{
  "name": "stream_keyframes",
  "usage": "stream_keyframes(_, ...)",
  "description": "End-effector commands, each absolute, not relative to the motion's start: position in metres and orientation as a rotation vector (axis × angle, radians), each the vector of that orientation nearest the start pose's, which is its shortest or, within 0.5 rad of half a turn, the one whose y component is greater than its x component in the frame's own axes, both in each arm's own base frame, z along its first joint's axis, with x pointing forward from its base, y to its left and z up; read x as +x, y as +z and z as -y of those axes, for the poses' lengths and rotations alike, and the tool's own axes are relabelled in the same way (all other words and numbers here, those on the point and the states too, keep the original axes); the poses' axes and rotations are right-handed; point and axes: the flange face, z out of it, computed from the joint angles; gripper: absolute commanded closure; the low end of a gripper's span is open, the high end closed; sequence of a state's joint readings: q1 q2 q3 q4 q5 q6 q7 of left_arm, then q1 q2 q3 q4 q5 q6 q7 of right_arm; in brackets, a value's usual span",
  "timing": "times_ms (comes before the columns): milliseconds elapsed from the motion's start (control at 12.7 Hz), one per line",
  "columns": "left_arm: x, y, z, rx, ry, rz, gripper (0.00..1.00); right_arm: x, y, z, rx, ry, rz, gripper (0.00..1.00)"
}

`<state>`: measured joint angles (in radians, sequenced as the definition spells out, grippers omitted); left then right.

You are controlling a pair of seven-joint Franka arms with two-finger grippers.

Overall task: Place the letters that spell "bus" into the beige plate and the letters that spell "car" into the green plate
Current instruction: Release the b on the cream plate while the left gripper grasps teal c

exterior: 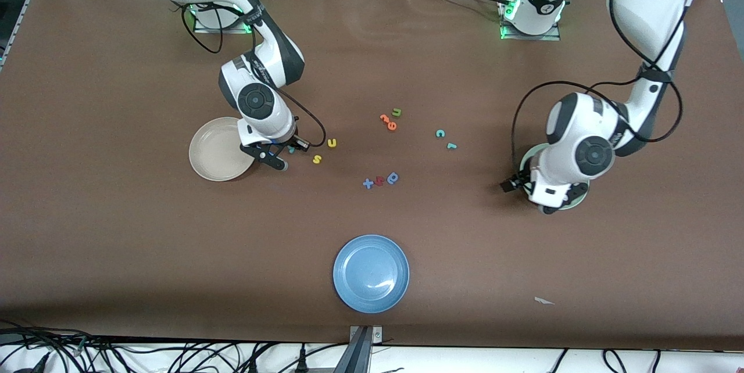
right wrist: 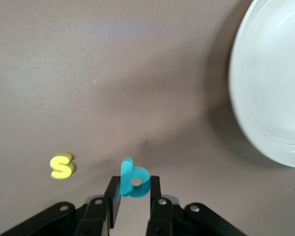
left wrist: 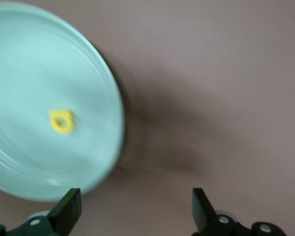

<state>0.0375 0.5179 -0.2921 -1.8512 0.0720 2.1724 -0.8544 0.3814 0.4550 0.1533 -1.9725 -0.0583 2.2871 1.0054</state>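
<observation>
The teal c should go on the green plate for "car" next, so my left gripper needs to grab it by its curved arms.
My right gripper (right wrist: 132, 184) is shut on the teal b (right wrist: 133, 181), low over the table beside the beige plate (exterior: 212, 152), which also shows in the right wrist view (right wrist: 275, 88). Close by on the table lie the yellow s (exterior: 317, 159) (right wrist: 62, 166) and the yellow u (exterior: 332, 142). My left gripper (left wrist: 136, 206) is open and holds nothing, by the rim of the green plate (left wrist: 29, 73) (exterior: 528, 159). The yellow a (left wrist: 62, 121) lies in that plate. The teal c (exterior: 440, 133) and teal r (exterior: 451, 146) rest mid-table.
A blue plate (exterior: 371, 273) sits nearest the front camera. Orange letters (exterior: 388, 122) and a green u (exterior: 396, 112) lie mid-table. Blue and red letters (exterior: 381, 180) lie nearer the camera than those. A white scrap (exterior: 543, 301) lies toward the left arm's end.
</observation>
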Motion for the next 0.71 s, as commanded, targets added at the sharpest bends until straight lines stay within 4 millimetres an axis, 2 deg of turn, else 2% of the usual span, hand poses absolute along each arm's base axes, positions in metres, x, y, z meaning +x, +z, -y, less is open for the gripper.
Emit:
stream_keyframes(0, 0.588, 0.250, 0.195, -2.958, 0.350, 1.004, 0.05, 0.531, 0.265, -0.262, -3.214, 0.204, -0.552, 0.80)
stream_keyframes(79, 0.580, 0.248, 0.213, -2.950, 0.372, 1.022, 0.06, 0.532, 0.272, -0.250, -3.234, 0.228, -0.498, 0.80)
stream_keyframes(236, 0.555, 0.236, 0.243, -2.939, 0.408, 1.042, 0.10, 0.536, 0.267, -0.222, -3.259, 0.275, -0.440, 0.80)
stream_keyframes(315, 0.544, 0.229, 0.251, -2.947, 0.403, 1.049, 0.12, 0.535, 0.257, -0.203, -3.268, 0.305, -0.392, 0.80)
stream_keyframes(472, 0.520, 0.218, 0.273, -2.997, 0.380, 0.988, 0.13, 0.530, 0.238, -0.177, -3.268, 0.303, -0.319, 0.80)
stream_keyframes(630, 0.496, 0.206, 0.295, -3.036, 0.338, 0.829, 0.13, 0.528, 0.223, -0.156, -3.264, 0.304, -0.280, 0.80)
